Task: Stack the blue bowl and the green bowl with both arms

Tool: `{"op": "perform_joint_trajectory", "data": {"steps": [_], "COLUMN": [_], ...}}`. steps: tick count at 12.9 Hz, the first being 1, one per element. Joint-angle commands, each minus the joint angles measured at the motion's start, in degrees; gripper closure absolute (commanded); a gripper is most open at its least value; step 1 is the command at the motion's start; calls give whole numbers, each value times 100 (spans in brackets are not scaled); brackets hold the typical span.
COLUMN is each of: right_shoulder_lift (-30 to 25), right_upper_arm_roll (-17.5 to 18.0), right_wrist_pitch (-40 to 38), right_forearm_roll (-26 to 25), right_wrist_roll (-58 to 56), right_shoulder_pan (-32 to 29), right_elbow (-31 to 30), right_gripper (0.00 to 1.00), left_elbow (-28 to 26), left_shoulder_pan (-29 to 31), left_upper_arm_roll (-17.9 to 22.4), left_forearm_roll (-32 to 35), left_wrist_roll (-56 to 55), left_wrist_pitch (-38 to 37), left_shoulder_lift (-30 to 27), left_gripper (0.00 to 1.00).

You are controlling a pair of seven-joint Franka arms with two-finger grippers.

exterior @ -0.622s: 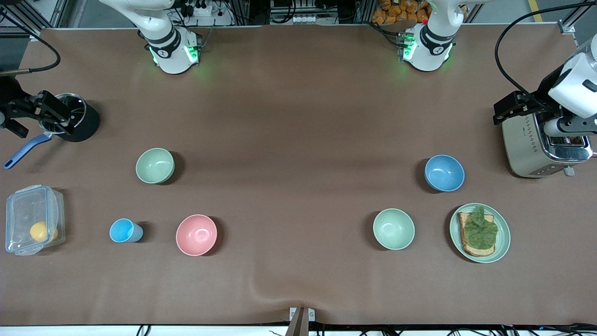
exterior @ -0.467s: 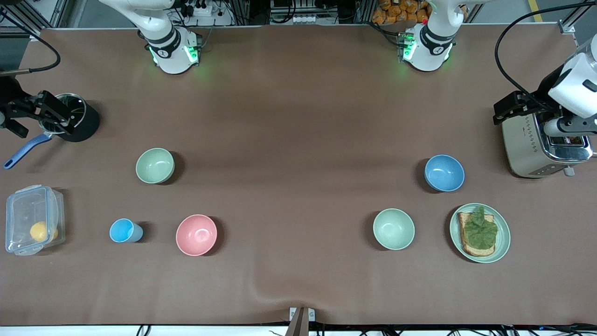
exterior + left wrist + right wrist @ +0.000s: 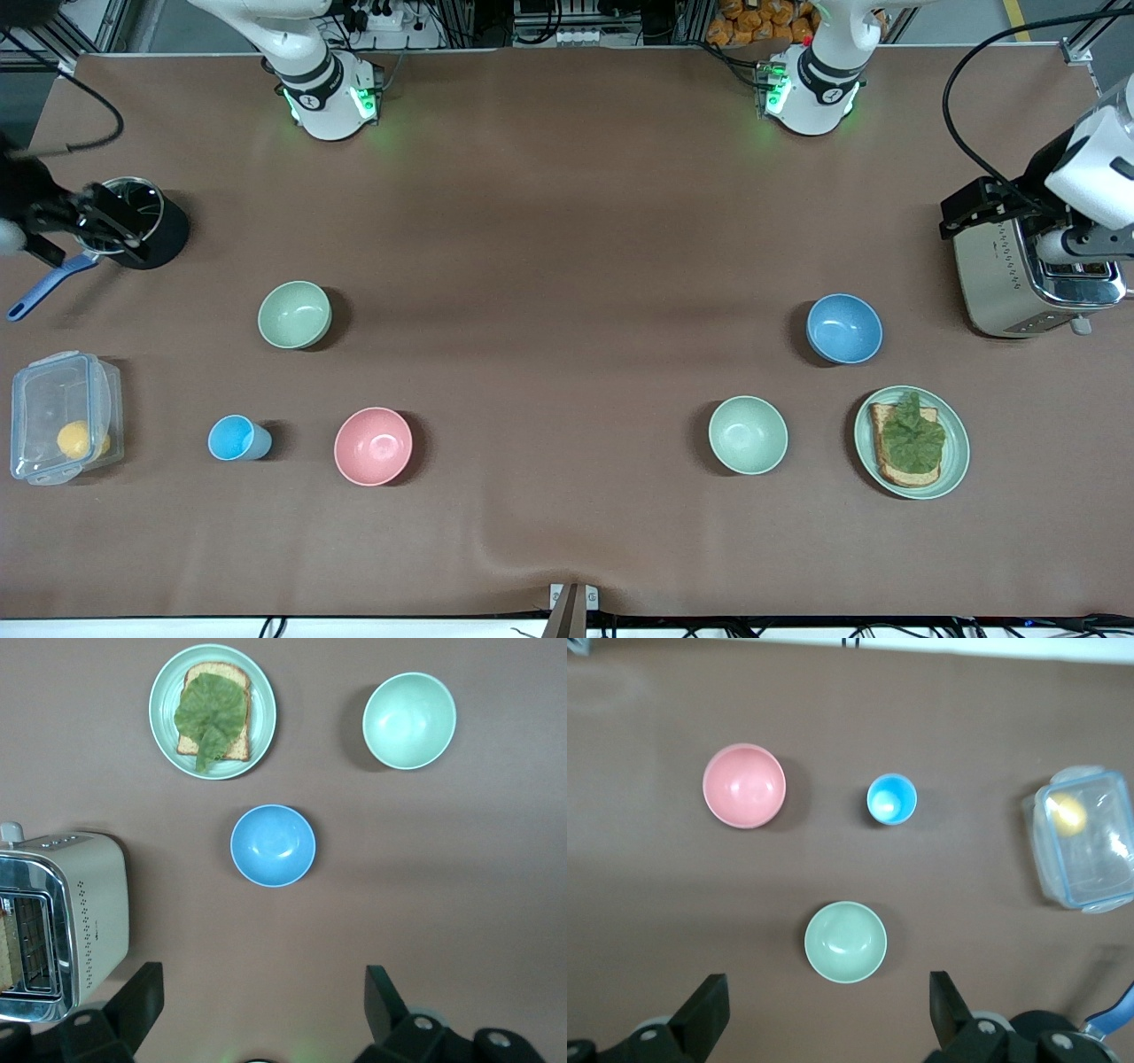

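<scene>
The sage-green bowl needs to be stacked with the blue bowl point(image 3: 844, 329), so my right gripper should next grab the sage-green bowl by its rim point(image 3: 266, 335).
The blue bowl point(image 3: 844, 329) sits upright toward the left arm's end of the table, and also shows in the left wrist view point(image 3: 273, 845). The sage-green bowl point(image 3: 294, 314) sits upright toward the right arm's end, and shows in the right wrist view point(image 3: 845, 941). My left gripper point(image 3: 979, 206) is open and empty, high over the toaster's edge; its own view point(image 3: 260, 997) looks down on bare table near the blue bowl. My right gripper point(image 3: 93, 221) is open and empty, high over the black pot; its own view point(image 3: 826, 1008) looks down near the green bowl.
A paler mint bowl point(image 3: 748, 434) and a green plate with toast point(image 3: 912, 441) lie nearer the front camera than the blue bowl. A toaster point(image 3: 1019, 279) stands at the left arm's end. A pink bowl point(image 3: 373, 446), light-blue cup point(image 3: 234, 438), clear box point(image 3: 60, 416) and black pot point(image 3: 151, 232) stand toward the right arm's end.
Both arms' hands have shifted slightly at the table's ends. The bowls have not moved.
</scene>
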Motion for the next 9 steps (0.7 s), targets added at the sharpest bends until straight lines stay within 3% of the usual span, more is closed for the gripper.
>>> {"op": "perform_joint_trajectory", "data": {"steps": [1,3,9], "right_shoulder_lift": [411,622,676], "right_upper_arm_roll": [20,20,20], "right_wrist_pitch": [-154,-86,2161], "right_forearm_roll": [-93,-84,-23], "right_wrist_roll": [-48,-206,-531], "right_shoulder_pan": [-57,-39,-381], "right_elbow": [16,-272,-2441], "right_gripper": [0,0,0], "left_elbow": [-104,-664,-2783], "left_shoulder_pan": [56,100,451], "left_upper_arm_roll": [-9,-18,-1], "left_forearm_roll": [81,273,397], "left_wrist_roll": [101,101,110], "left_wrist_pitch": [149,744,3143], "left_shoulder_lift": [403,458,466], "left_gripper": [0,0,0]}}
